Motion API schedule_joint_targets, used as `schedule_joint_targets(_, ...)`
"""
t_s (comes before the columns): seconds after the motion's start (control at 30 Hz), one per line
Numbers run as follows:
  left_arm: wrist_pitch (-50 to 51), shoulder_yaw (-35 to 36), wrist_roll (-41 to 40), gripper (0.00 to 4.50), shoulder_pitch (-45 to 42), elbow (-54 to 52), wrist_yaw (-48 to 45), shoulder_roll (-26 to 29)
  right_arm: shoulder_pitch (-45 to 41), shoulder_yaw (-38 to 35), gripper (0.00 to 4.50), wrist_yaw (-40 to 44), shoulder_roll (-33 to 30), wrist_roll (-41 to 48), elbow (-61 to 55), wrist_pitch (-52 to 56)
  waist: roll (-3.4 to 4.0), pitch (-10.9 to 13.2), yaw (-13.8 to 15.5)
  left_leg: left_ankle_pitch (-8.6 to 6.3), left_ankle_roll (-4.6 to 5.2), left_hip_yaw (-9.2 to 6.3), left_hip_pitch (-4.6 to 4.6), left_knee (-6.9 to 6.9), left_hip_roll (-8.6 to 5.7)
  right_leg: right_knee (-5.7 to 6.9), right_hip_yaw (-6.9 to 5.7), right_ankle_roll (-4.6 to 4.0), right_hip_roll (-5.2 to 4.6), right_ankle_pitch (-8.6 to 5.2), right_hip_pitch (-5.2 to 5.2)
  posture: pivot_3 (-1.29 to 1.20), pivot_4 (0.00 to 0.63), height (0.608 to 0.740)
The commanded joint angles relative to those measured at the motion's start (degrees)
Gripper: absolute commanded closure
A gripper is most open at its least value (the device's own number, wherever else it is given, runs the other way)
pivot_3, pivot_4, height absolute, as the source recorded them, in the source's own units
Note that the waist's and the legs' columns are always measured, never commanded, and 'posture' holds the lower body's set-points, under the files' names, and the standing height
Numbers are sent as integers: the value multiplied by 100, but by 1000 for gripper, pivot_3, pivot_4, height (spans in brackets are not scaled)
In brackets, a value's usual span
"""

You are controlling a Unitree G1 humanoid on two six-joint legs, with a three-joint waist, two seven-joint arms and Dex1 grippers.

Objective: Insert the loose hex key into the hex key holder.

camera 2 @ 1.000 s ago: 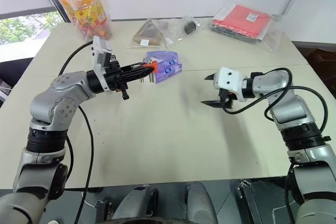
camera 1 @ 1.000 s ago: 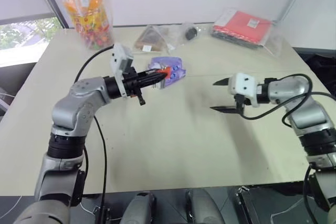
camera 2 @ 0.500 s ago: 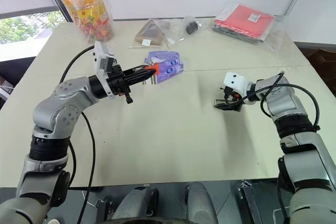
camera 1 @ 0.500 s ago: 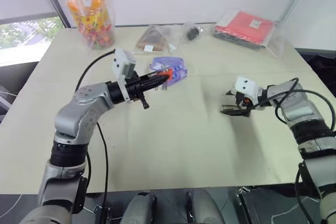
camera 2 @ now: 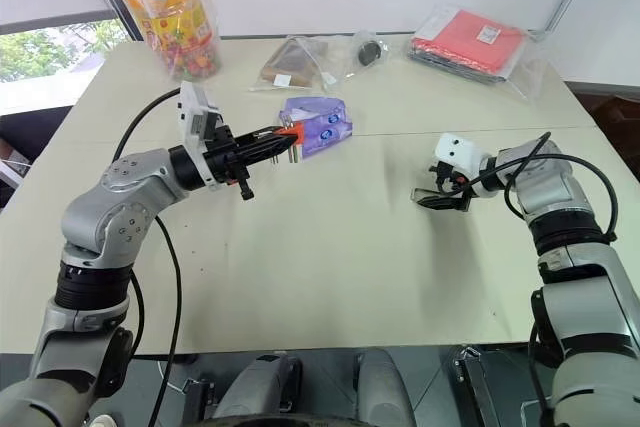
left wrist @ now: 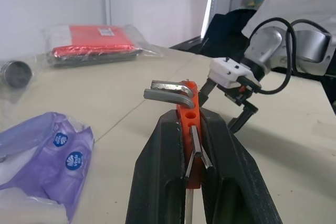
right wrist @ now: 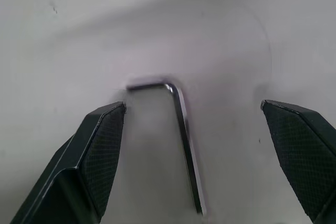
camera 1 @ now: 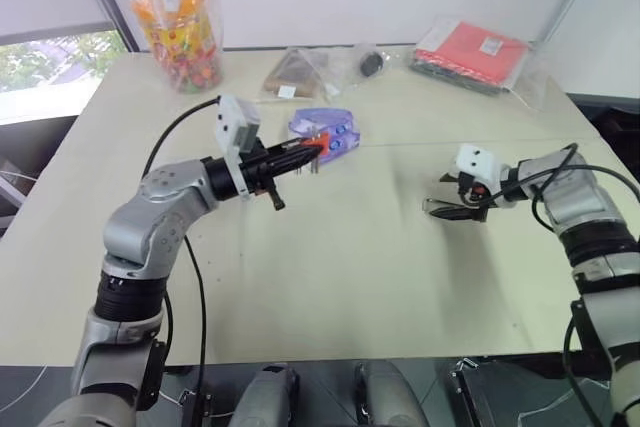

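Observation:
The robot's right gripper should next grab the loose hex key by its long arm (right wrist: 187, 140), so the key's straight tip stays free to go into the holder.
My left gripper (camera 1: 306, 152) is shut on the hex key holder (left wrist: 187, 109), a small red-orange block with short grey keys sticking out of it. I hold the block above the table, in front of a purple packet. The loose hex key (right wrist: 185, 145), a thin L-shaped grey rod, lies flat on the pale table. My right gripper (right wrist: 192, 107) is open and tilted down over it, one finger on each side, with neither touching it. In the head views the right gripper (camera 2: 432, 197) hangs low over the table's right half (camera 1: 330, 277).
The purple packet (camera 1: 330, 133) lies just behind the holder. Along the far edge stand a bag of sweets (camera 1: 178, 27), a brown packet (camera 1: 292, 72), a small dark round thing (camera 1: 372, 64) and a flat red packet (camera 1: 478, 50).
My right gripper has moved right and down to just above the table and tilted downward. The left gripper has kept still with the holder.

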Motion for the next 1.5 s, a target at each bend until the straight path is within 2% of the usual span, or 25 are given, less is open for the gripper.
schedule_joint_targets(0.03, -98, 11, -5, 4500, -99, -119, -40, 31, -203, -192, 211, -360, 0, -110, 223, -135, 0, 0, -2, 0, 0, 0, 0, 0, 0, 0, 0, 0, 0, 0, 0, 0, 150, 740)
schedule_joint_targets(0.17, -99, -1, -16, 4500, -108, -114, -50, 32, -211, -236, 211, -561, 166, -99, 316, 55, 0, 0, -12, 0, 0, 0, 0, 0, 0, 0, 0, 0, 0, 0, 0, 0, 150, 740)
schedule_joint_targets(0.43, -46, 67, -73, 4500, -143, -78, -12, 35, -194, -254, 211, -315, 363, -60, 259, 666, 0, -1, -25, 0, 0, 0, 0, 0, 2, 1, 0, 0, 2, 0, 0, 0, 150, 740)
schedule_joint_targets(0.77, -69, 60, -39, 4500, -104, -98, 2, 50, -77, -311, 211, -139, 542, 3, -90, 859, 0, -1, -40, 0, 0, -1, 0, -1, 4, 1, 0, 0, 4, 0, 0, 0, 150, 740)
schedule_joint_targets(0.87, -86, 40, -21, 4500, -104, -99, 1, 41, -65, -300, 1044, -217, 587, -64, -107, 855, -1, -1, -34, 0, 0, -1, 0, 0, 4, 1, 0, 0, 3, 0, 0, 0, 150, 740)
schedule_joint_targets(0.97, -88, 29, -18, 4500, -100, -111, 0, 36, -58, -286, 2565, -286, 614, -127, -66, 855, -1, -1, -34, 0, 0, -1, 0, 1, 4, 1, 0, 0, 3, 0, 0, 0, 150, 740)
schedule_joint_targets(1.0, -89, 31, -19, 4500, -95, -115, -4, 39, -51, -289, 3228, -296, 615, -132, -66, 877, -1, -1, -30, 0, 0, -1, 0, 2, 4, 1, 0, 0, 3, 0, 0, 0, 150, 740)
schedule_joint_targets(1.07, -96, 30, -13, 4500, -93, -105, -6, 38, -38, -290, 4160, -300, 616, -139, -64, 908, -1, -1, -21, 0, 0, -1, 0, 4, 3, 1, 0, 0, 3, 0, 0, 0, 150, 740)
schedule_joint_targets(1.1, -98, 29, -10, 4500, -93, -104, -5, 38, -30, -287, 4484, -301, 615, -144, -70, 932, -1, -1, -18, 0, 0, -1, 0, 4, 3, 1, 0, 0, 2, 0, 1, 0, 150, 740)
schedule_joint_targets(1.33, -111, 32, -7, 4500, -112, -88, -7, 28, 195, -378, 4484, -531, 603, -118, -429, 891, -3, -3, -13, 0, 0, -1, 0, 5, 2, 2, 0, 0, 2, 0, 2, 0, 150, 740)
schedule_joint_targets(1.43, -115, 52, -7, 4500, -132, -54, 9, 23, 253, -724, 4484, -1397, 796, -49, -767, 381, -3, -3, -24, 0, 0, -2, 0, 5, 3, 2, 0, 0, 1, 0, 2, 0, 150, 740)
schedule_joint_targets(1.5, -122, 72, -6, 4500, -175, 5, -2, 32, 231, -1159, 4484, -2388, 1152, 98, -1054, -369, -3, -3, -42, 0, 0, 0, 0, 5, 3, 3, 1, 0, 2, 0, -1, 0, 150, 740)
